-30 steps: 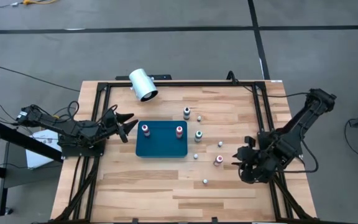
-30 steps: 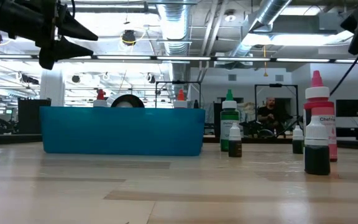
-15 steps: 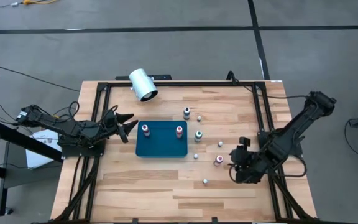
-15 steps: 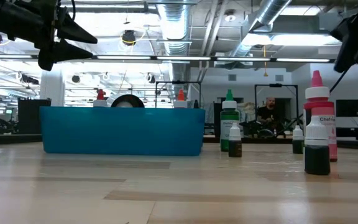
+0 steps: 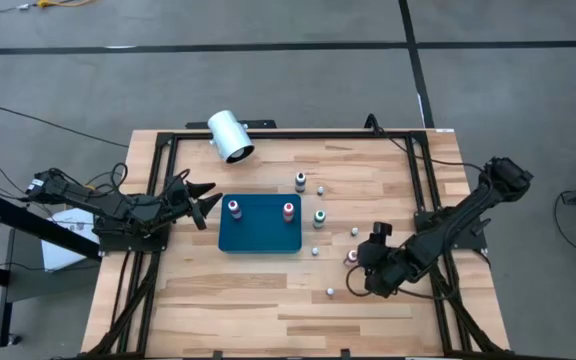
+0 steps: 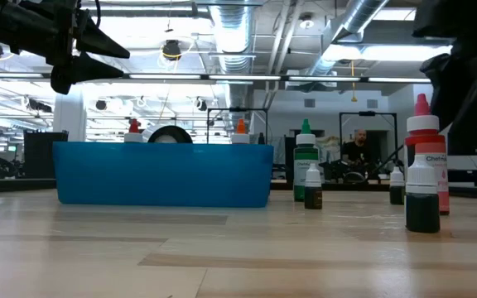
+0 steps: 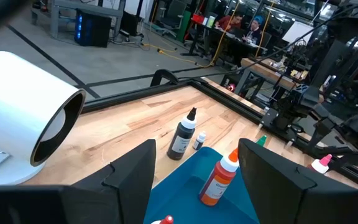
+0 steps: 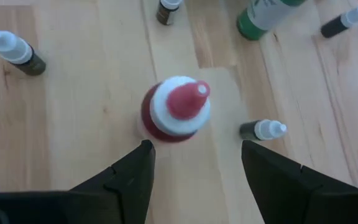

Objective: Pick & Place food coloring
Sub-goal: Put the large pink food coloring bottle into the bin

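Observation:
The white collar (image 8: pixel 170 109) is beyond both fingers, so my right gripper would miss the pink-topped bottle now and must move toward the cap before closing.
A teal tray (image 5: pixel 259 237) lies at mid-table with a red-topped and an orange-topped bottle standing in it. Other food coloring bottles stand on the wood to its right: a dark-topped one (image 5: pixel 300 181), a green one (image 5: pixel 320 216), a pink-topped one (image 5: pixel 350 257) and several tiny ones (image 5: pixel 330 292). My right gripper (image 5: pixel 359 273) is open just to the right of the pink-topped bottle (image 8: pixel 176 109). Its fingers (image 8: pixel 135 174) stand short of the bottle without touching. My left gripper (image 5: pixel 206 200) is open and empty at the tray's left edge, above the table.
A large white cylinder (image 5: pixel 230 136) lies on its side at the table's far left. A black frame rail (image 5: pixel 288 134) runs round the table. A tiny bottle (image 8: pixel 263 129) lies close beside the pink-topped one. People show in the room beyond (image 6: pixel 358 149).
My right gripper has gone toward the table's left edge and come down toward the pink-topped bottle, staying open. The bottles have not moved.

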Motion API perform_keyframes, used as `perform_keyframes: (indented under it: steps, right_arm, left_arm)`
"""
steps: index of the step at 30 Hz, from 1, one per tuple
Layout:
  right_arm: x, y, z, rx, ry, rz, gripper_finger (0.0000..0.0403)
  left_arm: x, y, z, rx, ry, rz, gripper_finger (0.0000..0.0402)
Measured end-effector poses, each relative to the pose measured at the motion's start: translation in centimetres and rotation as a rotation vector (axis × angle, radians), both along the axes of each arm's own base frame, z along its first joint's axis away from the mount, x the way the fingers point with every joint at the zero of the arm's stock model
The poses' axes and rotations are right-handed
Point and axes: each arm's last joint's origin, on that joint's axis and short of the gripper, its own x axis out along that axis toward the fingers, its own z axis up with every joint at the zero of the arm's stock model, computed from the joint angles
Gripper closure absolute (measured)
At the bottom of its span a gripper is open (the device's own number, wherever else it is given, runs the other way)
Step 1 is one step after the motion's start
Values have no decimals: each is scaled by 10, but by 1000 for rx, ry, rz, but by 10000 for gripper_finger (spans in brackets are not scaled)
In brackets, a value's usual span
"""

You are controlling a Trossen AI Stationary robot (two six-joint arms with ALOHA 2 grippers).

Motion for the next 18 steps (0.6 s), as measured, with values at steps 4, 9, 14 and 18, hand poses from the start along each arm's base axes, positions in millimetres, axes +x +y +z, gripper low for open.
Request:
perform_keyframes:
  steps: [4,9,14,18]
  right_arm:
    - [9,3,-1,28,-26,58,173]
    - [15,-2,-1,39,-42,42,173]
    - [21,-6,0,52,-36,70,173]
    - [24,-9,-1,78,-17,77,181]
  left_arm:
    - [0,0,-1,3,10,0,182]
    - [0,0,-2,4,17,0,182]
    - [0,0,-2,4,17,0,182]
    - [0,0,-2,4,17,0,182]
